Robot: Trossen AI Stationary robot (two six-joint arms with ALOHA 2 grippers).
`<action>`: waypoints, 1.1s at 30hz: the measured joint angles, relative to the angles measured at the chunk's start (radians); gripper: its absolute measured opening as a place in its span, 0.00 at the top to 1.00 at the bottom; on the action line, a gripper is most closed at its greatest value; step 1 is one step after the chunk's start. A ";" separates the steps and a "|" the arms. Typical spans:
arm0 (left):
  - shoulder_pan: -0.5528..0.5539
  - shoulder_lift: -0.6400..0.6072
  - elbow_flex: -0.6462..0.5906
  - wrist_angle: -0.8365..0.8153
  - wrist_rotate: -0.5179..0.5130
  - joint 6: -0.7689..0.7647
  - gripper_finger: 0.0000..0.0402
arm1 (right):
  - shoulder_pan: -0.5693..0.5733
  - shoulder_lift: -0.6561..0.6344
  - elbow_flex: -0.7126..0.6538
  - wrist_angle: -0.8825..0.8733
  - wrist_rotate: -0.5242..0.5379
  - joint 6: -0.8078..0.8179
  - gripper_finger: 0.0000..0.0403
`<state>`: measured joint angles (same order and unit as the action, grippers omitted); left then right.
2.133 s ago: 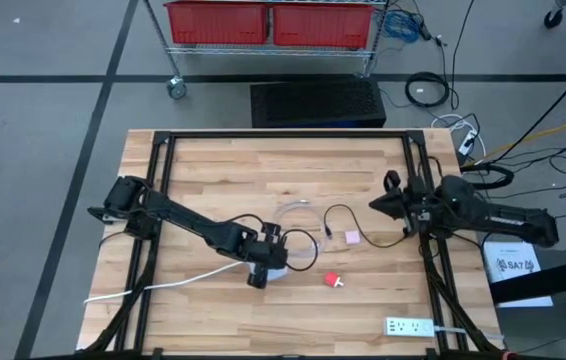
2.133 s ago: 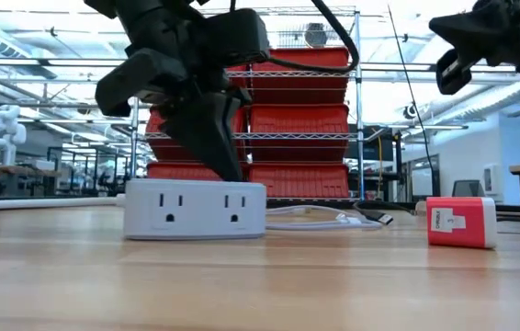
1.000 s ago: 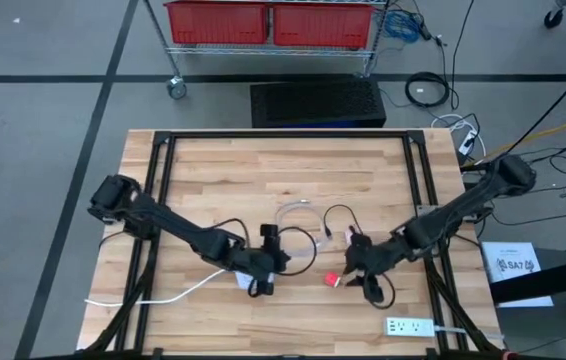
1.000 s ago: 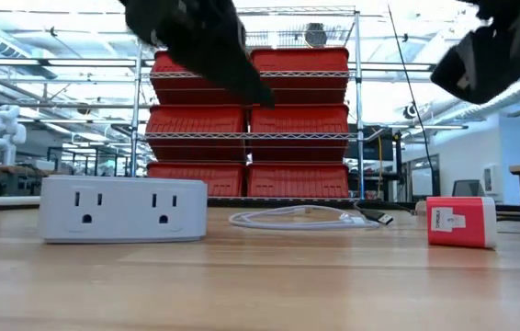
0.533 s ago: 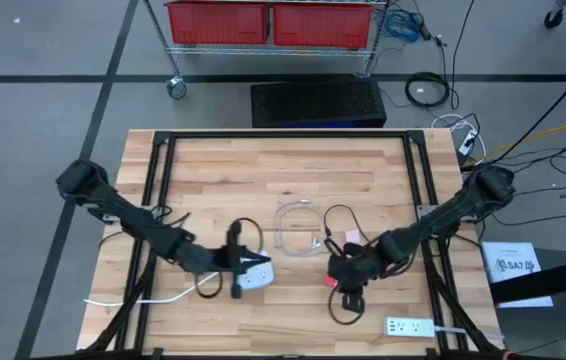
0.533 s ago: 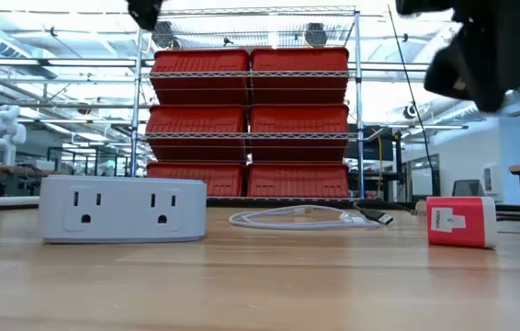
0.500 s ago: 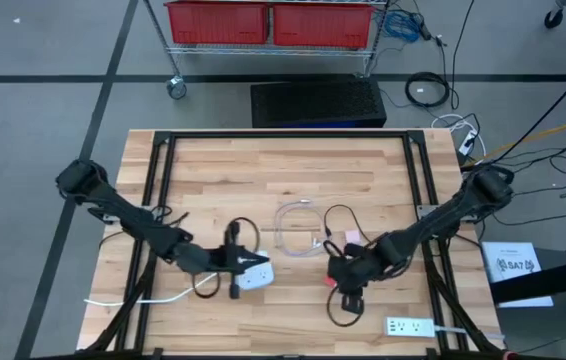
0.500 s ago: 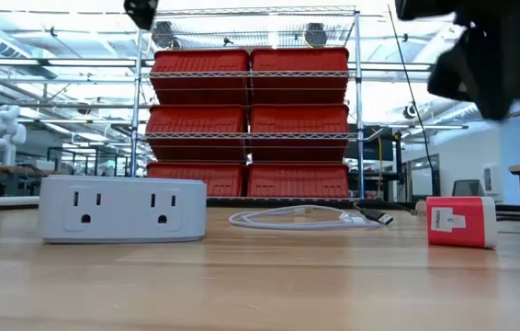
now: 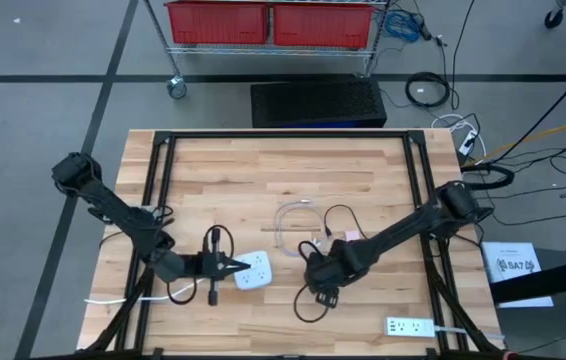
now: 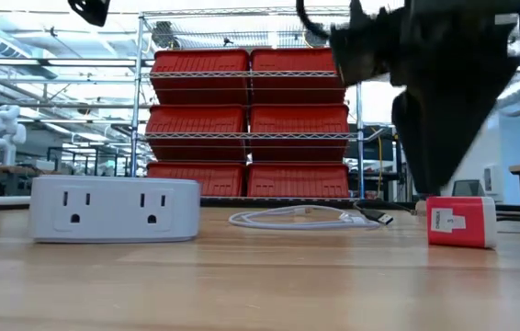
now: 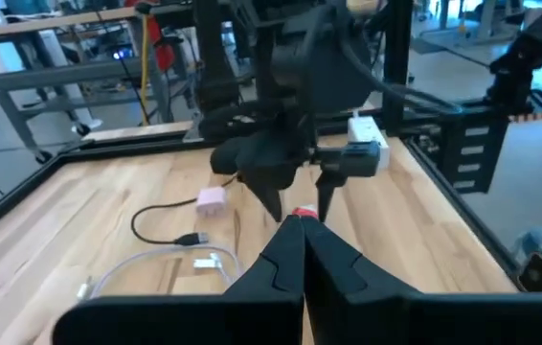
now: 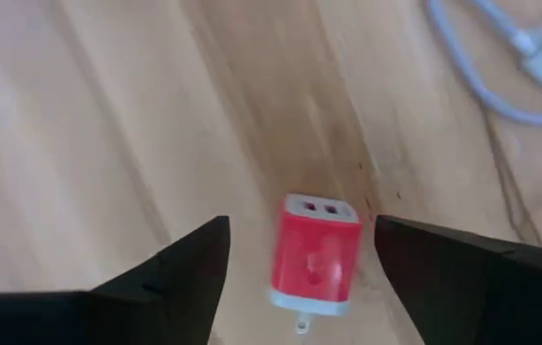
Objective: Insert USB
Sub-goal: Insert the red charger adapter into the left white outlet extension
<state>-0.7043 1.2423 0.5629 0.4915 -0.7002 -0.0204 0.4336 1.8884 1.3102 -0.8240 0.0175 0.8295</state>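
Note:
My right gripper picks up the red charger by its red body (image 12: 313,257) next, to keep its USB ports and prongs free for plugging in.
A red USB charger (image 12: 314,257) with a white port face lies flat on the wooden table (image 9: 263,170); in the low view the charger (image 10: 460,222) sits at the right. My right gripper (image 12: 300,225) is open and hangs just above it, one finger on either side, touching nothing. A white outlet block (image 9: 253,270) rests on the table left of centre. My left gripper (image 9: 235,266) is shut and points at the block's left end, raised above the table. A coiled white USB cable (image 9: 298,225) lies behind the charger.
A pink adapter (image 9: 351,238) and a loop of black cable (image 9: 338,215) lie right of the white cable. A white power strip (image 9: 410,326) sits at the near right corner. Black frame rails (image 9: 159,200) run along the table's sides.
My right gripper has travelled toward the table's left and come down over the red charger, which has stayed in place. My left gripper has drawn back toward the left edge and risen. The white outlet block has slid a little to the left.

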 joint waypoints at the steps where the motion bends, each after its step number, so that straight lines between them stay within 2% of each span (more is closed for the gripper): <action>1: -0.002 0.001 0.000 -0.008 0.000 0.000 1.00 | -0.003 0.011 0.000 -0.005 -0.011 0.001 0.37; 9: -0.021 0.001 0.000 -0.026 -0.004 0.000 1.00 | -0.009 0.049 0.000 0.000 -0.044 0.002 0.42; 13: -0.035 0.001 0.000 -0.023 -0.012 0.000 1.00 | -0.009 0.052 0.000 0.012 -0.038 -0.008 0.56; 17: -0.068 0.001 0.000 -0.003 -0.062 0.001 1.00 | -0.007 0.050 0.001 0.018 -0.039 -0.050 0.73; 25: -0.128 0.001 0.000 0.006 -0.178 0.000 1.00 | 0.000 0.049 0.001 0.039 -0.045 -0.135 0.73; 33: -0.157 0.001 0.000 0.027 -0.258 0.001 1.00 | -0.014 -0.016 -0.001 0.233 -0.015 -0.258 0.73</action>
<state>-0.8608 1.2430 0.5632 0.5186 -0.9577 -0.0196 0.4198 1.8725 1.3094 -0.5910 0.0030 0.5712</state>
